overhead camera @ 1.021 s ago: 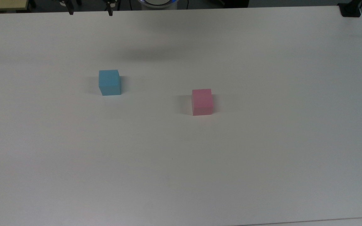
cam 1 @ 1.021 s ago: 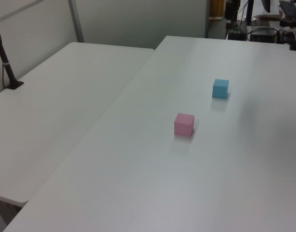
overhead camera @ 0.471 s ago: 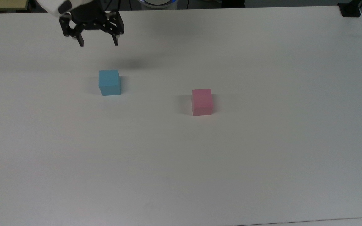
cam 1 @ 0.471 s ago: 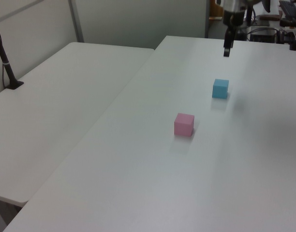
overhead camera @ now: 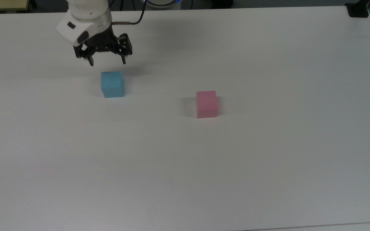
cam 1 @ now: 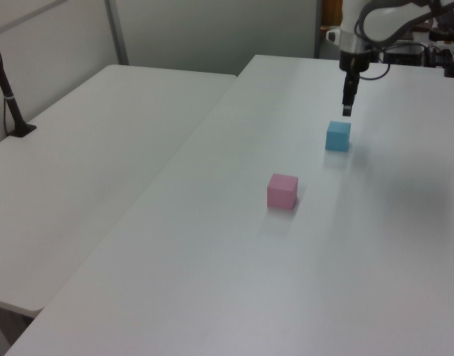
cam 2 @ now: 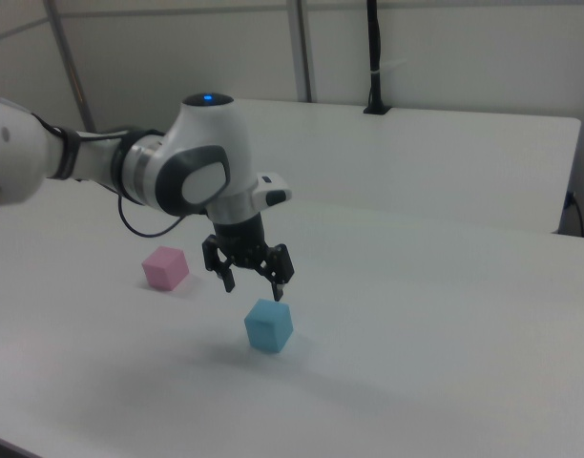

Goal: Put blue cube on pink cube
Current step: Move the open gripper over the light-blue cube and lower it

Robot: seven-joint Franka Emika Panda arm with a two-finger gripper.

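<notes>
The gripper grabs the blue cube by its top part (cam 1: 339, 128) next, to stack the blue cube on the pink cube (cam 1: 283, 190).
A light blue cube (overhead camera: 111, 84) (cam 1: 337, 136) (cam 2: 269, 325) rests on the white table (overhead camera: 236, 160). A pastel pink cube (overhead camera: 207, 104) (cam 1: 283, 190) (cam 2: 165, 268) stands apart from it, further toward the top view's right. My gripper (overhead camera: 107, 62) (cam 1: 347, 111) (cam 2: 255, 285) hangs just above the blue cube, pointing down, open, its fingers spread wider than the cube and holding nothing. The blue cube lies below the fingertips, untouched.
A second white table (cam 1: 86, 163) adjoins on the left view's left, with a black post (cam 1: 8, 96) clamped at its edge. A black clamp (overhead camera: 358, 9) sits at the top view's far right corner. A cable (overhead camera: 133, 21) trails from the arm.
The arm has come down from the far edge toward the blue cube over the last second; the open gripper now hovers just above it. Both cubes have stayed put.
</notes>
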